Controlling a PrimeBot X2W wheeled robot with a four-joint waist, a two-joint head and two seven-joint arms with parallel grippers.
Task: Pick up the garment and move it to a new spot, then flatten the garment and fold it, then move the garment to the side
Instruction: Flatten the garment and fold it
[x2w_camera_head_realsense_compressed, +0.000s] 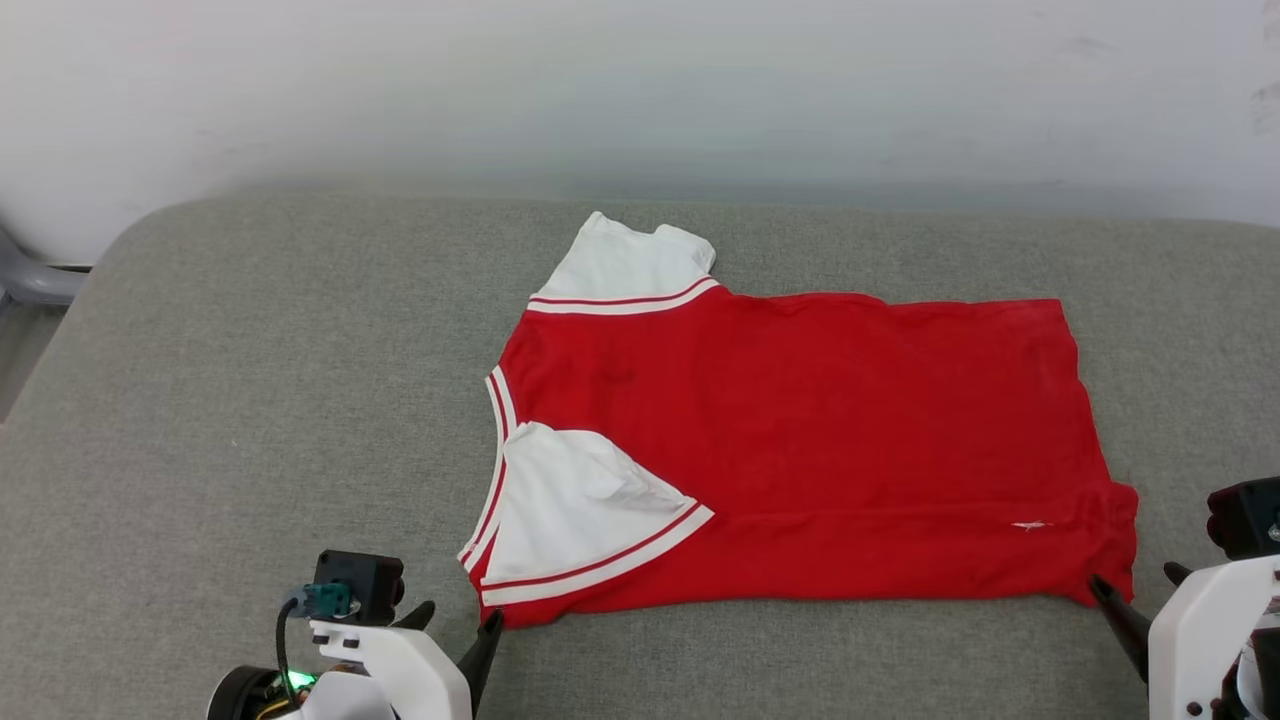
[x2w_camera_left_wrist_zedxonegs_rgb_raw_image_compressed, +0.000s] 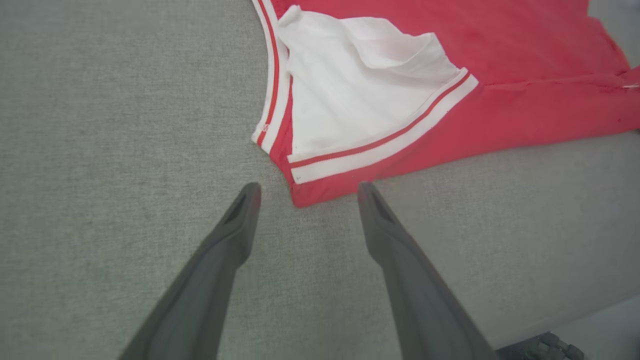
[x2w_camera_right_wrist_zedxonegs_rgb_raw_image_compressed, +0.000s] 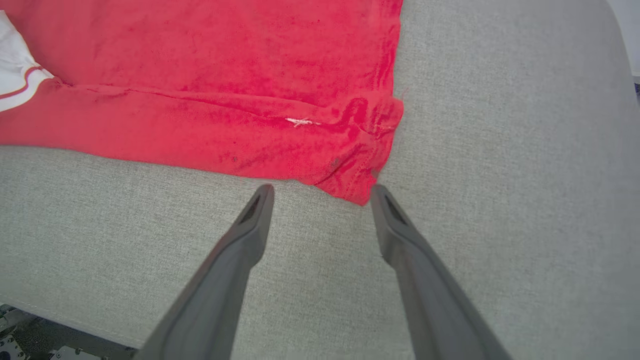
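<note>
I need to fold the garment, so next I should use my right gripper to grab the garment (x2w_camera_head_realsense_compressed: 840, 408) by its red hem corner with the crumpled folded edge (x2w_camera_head_realsense_compressed: 1106, 564).
The garment (x2w_camera_head_realsense_compressed: 800, 430) lies flat on the grey cushion with its plain red side up, collar to the left and hem to the right; no letters or numbers show. Its near white sleeve (x2w_camera_head_realsense_compressed: 570, 500) is folded onto the body, and the far sleeve (x2w_camera_head_realsense_compressed: 630, 265) sticks out behind. My left gripper (x2w_camera_head_realsense_compressed: 460, 618) is open, and in the left wrist view the left gripper (x2w_camera_left_wrist_zedxonegs_rgb_raw_image_compressed: 308, 187) straddles the near shoulder corner of the garment (x2w_camera_left_wrist_zedxonegs_rgb_raw_image_compressed: 500, 115). My right gripper (x2w_camera_head_realsense_compressed: 1135, 580) is open too. In the right wrist view the right gripper (x2w_camera_right_wrist_zedxonegs_rgb_raw_image_compressed: 322, 189) has the near hem corner of the garment (x2w_camera_right_wrist_zedxonegs_rgb_raw_image_compressed: 225, 65) between its open fingertips.
The grey cushioned surface (x2w_camera_head_realsense_compressed: 250, 400) reaches wide to the left of the shirt, with a white wall (x2w_camera_head_realsense_compressed: 640, 80) behind it. A grey curved bar (x2w_camera_head_realsense_compressed: 30, 280) shows at the far left edge. The cushion's front edge (x2w_camera_right_wrist_zedxonegs_rgb_raw_image_compressed: 50, 310) drops off just behind my grippers.
</note>
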